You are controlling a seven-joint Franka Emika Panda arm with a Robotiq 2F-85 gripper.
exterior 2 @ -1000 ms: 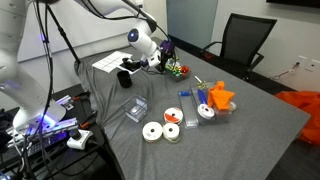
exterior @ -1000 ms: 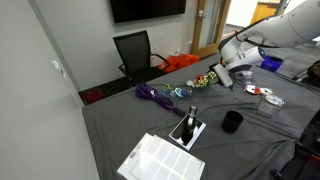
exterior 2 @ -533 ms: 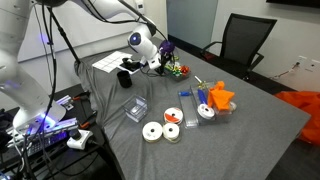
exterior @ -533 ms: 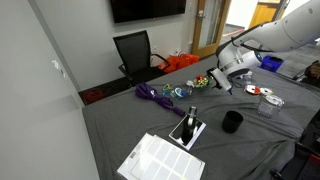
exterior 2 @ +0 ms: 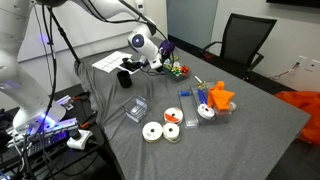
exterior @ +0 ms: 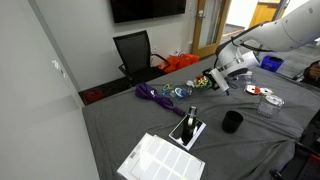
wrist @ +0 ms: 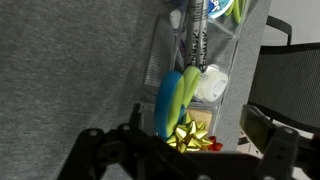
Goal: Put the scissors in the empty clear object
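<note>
The blue and green handles reach back between my fingers in the wrist view, so it is now time to close my gripper on the scissors.
In the wrist view the scissors (wrist: 176,98) have blue and green handles, and their blades point down the frame. They lie across a clear plastic container (wrist: 222,62). A gold bow (wrist: 188,135) sits just below the handles. My gripper (wrist: 192,140) is open, with its two dark fingers either side of the bow and the handles, holding nothing. In both exterior views the gripper (exterior: 213,80) (exterior 2: 160,63) hovers low over a pile of coloured bows (exterior: 203,81) (exterior 2: 178,70). The scissors (exterior: 184,93) lie just beside the pile.
A purple folded umbrella (exterior: 153,93), a black cup (exterior: 232,122), a clear tray holding a dark object (exterior: 188,129) and a printed sheet (exterior: 160,158) lie on the grey cloth. Tape rolls (exterior 2: 153,131), an empty clear box (exterior 2: 135,110) and an orange item (exterior 2: 218,97) lie further along. A black chair (exterior: 133,52) stands behind.
The gripper has shifted slightly along the table toward the bows and scissors and sits a little lower. Nothing on the table has moved.
</note>
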